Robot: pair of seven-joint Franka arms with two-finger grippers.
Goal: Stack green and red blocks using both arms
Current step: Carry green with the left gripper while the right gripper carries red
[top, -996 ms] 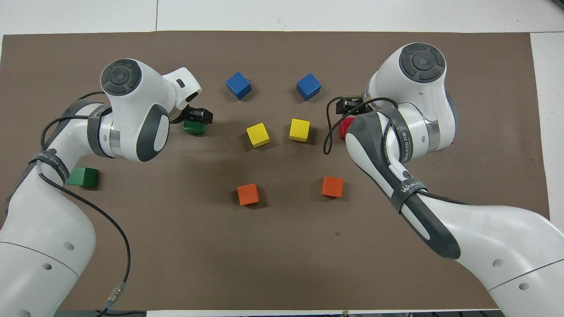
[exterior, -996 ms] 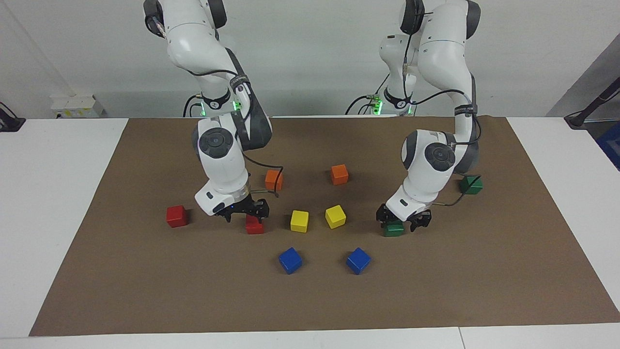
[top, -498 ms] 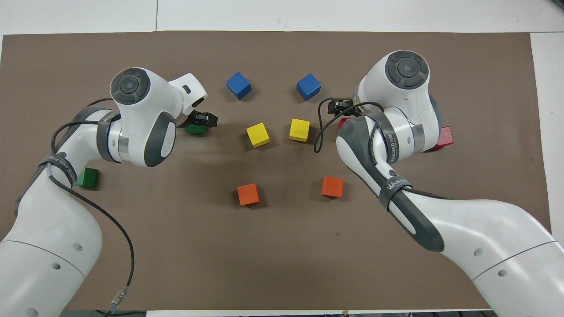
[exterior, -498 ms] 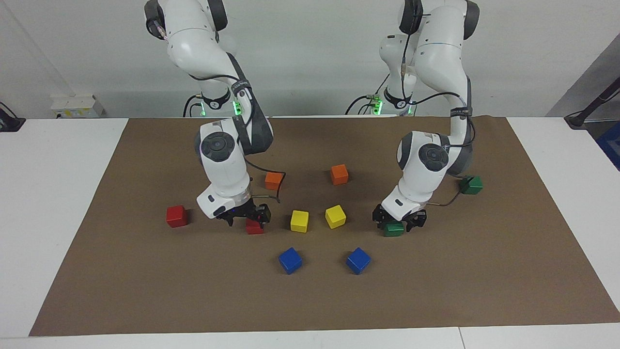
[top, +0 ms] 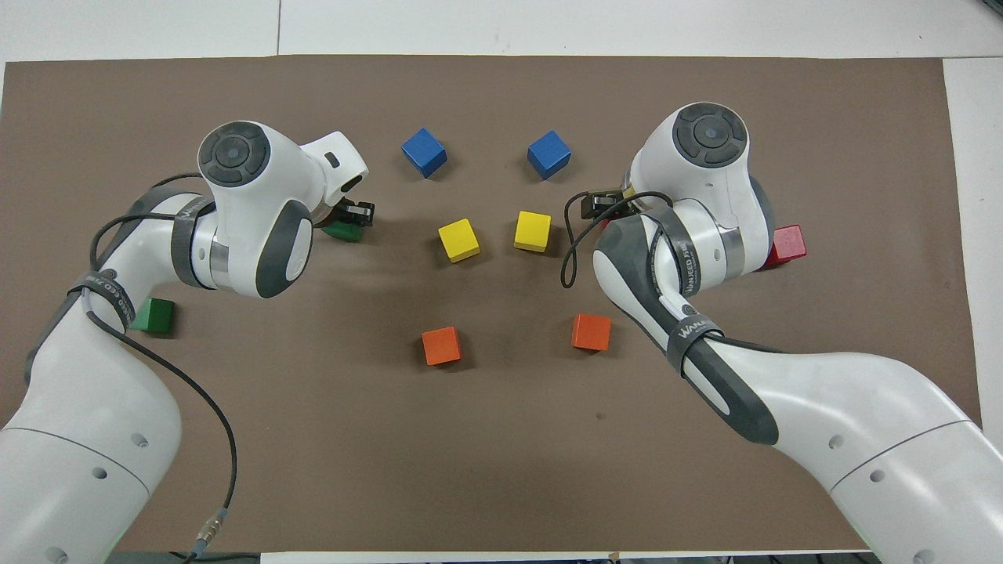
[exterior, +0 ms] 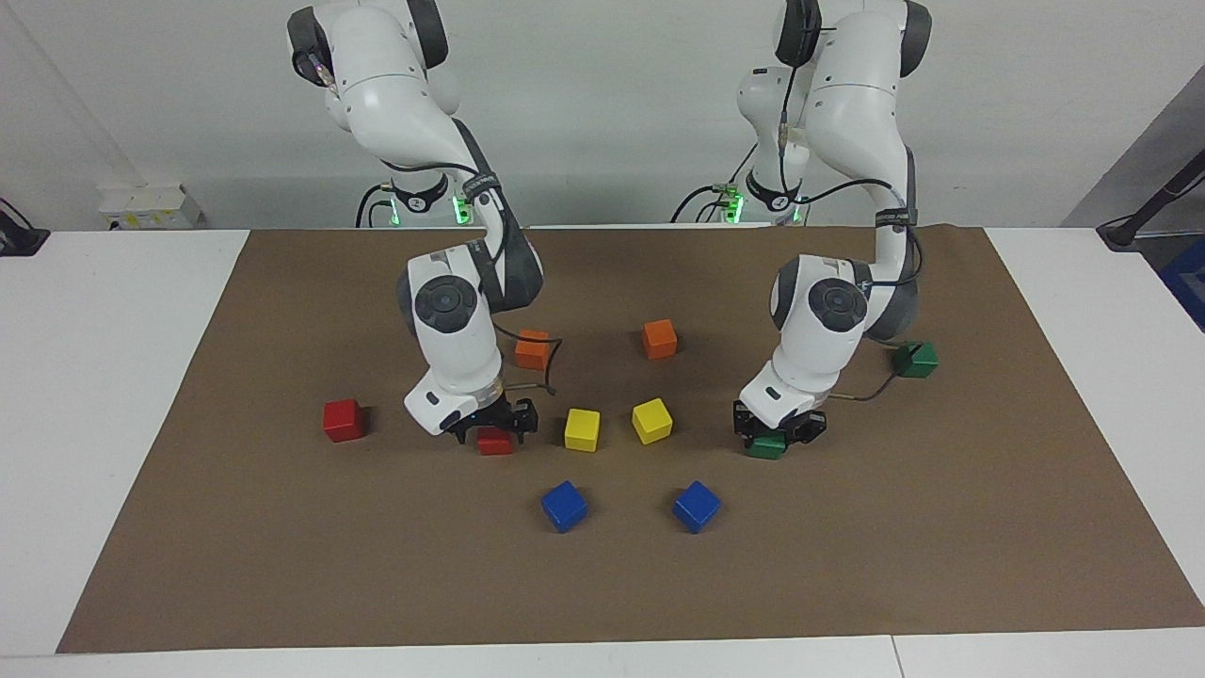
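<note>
The red block's edge (top: 604,225) is beside my right gripper's low fingers in the overhead view, so it is now time to close on the red block.
My right gripper (exterior: 493,429) is low over a red block (exterior: 495,443) that rests on the brown mat; in the overhead view the arm hides nearly all of that block. A second red block (exterior: 342,420) sits beside it toward the right arm's end of the table, and also shows in the overhead view (top: 787,243). My left gripper (exterior: 779,431) is low over a dark green block (exterior: 767,446) on the mat, which also shows in the overhead view (top: 341,230). A second green block (exterior: 916,359) lies nearer to the robots, toward the left arm's end.
Between the two grippers sit two yellow cubes (exterior: 582,429) (exterior: 651,420). Two blue cubes (exterior: 564,506) (exterior: 697,506) lie farther from the robots, two orange cubes (exterior: 532,349) (exterior: 659,338) nearer. The brown mat (exterior: 282,565) covers the white table.
Both grippers have sunk lower onto their blocks. The right arm's wrist has swung toward the table's middle. The blocks have not moved, except that the green one under my left gripper has turned slightly.
</note>
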